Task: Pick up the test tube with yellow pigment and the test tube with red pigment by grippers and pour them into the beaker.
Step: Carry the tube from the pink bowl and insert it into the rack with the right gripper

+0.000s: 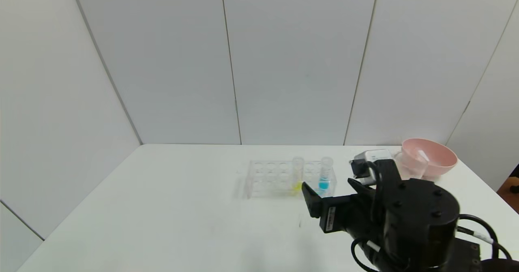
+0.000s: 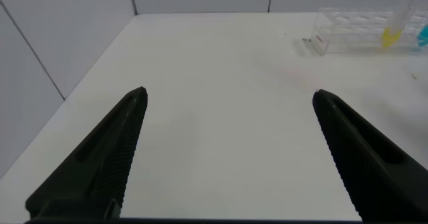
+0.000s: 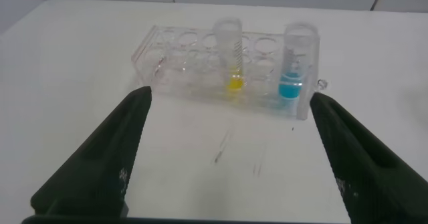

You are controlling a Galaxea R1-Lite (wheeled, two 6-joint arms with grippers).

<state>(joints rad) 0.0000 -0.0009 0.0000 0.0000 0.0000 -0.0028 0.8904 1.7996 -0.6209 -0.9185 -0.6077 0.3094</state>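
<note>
My right gripper will next grab the yellow tube's upper end, just under the tube's rim (image 1: 298,165) (image 3: 229,35). The rack closes around the yellow tube's lower half.
The test tube with yellow pigment (image 1: 298,174) stands in the clear rack (image 1: 269,178) mid-table; it also shows in the right wrist view (image 3: 233,58) and the left wrist view (image 2: 393,30). The test tube with red pigment is not in view. The clear beaker (image 1: 413,164) stands at the far right, against the pink bowl. My right gripper (image 1: 327,191) (image 3: 231,98) is open and empty, well above the table in front of the rack. My left gripper (image 2: 230,93) is open and empty over bare table, far to the left of the rack.
A tube with blue liquid (image 1: 324,174) (image 3: 294,63) stands at the rack's right end. A pink bowl (image 1: 436,154) sits at the far right corner. A small grey-white box (image 1: 371,156) is mounted on my right arm. Walls close the table's far and left sides.
</note>
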